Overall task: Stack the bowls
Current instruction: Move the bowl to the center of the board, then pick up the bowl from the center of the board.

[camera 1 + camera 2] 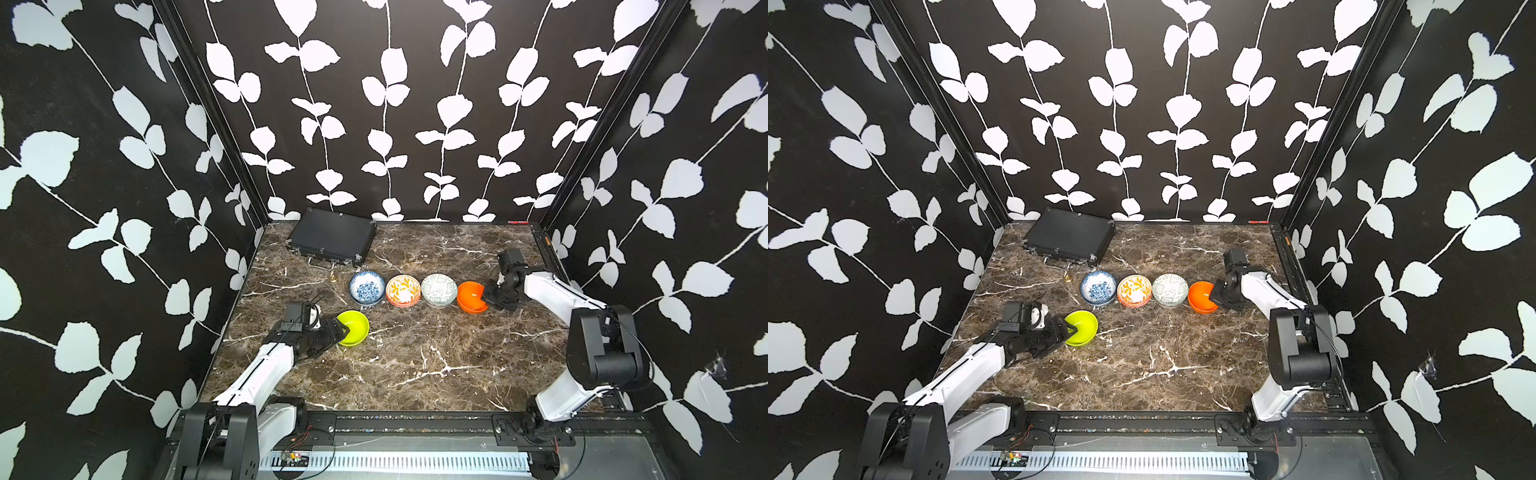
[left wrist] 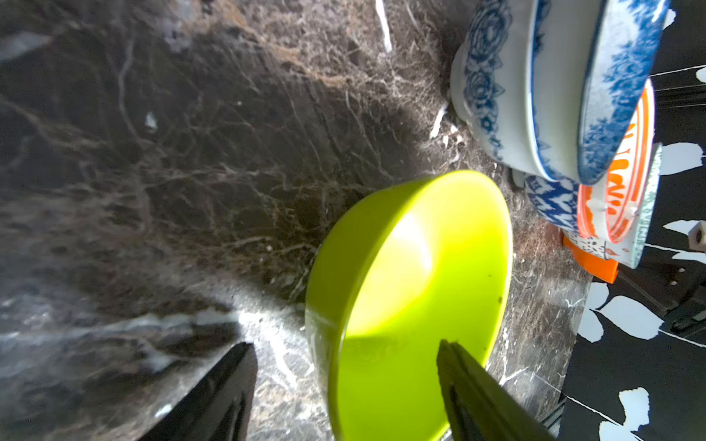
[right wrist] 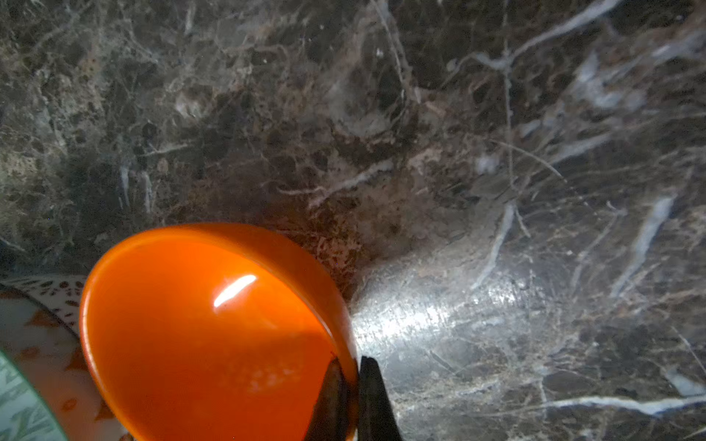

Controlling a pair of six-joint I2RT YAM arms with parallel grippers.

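Observation:
The orange bowl's lower side [image 1: 472,310] [image 3: 314,275] meets the tabletop beside the pale green bowl, so my right gripper now releases the orange bowl.
A plain lime bowl [image 1: 354,329] [image 1: 1082,328] [image 2: 412,290] sits at the left of the marble table. My left gripper [image 1: 343,328] [image 1: 1072,330] [image 2: 344,343] is open and straddles its near rim, one finger inside the bowl and one outside. Behind it runs a row of bowls: a blue-white floral bowl [image 1: 367,287] nested in a second one, an orange-white patterned bowl [image 1: 403,291], a pale green patterned bowl [image 1: 439,289] and a plain orange bowl [image 1: 468,297] [image 3: 198,336]. My right gripper [image 1: 487,298] [image 1: 1215,296] [image 3: 353,361] is shut on the orange bowl's right rim.
A flat black case [image 1: 332,237] lies at the back left corner, with a small brass object [image 1: 333,277] in front of it. Leaf-patterned walls close in the table [image 1: 415,365] on three sides. A black rail [image 1: 415,424] runs along the front edge.

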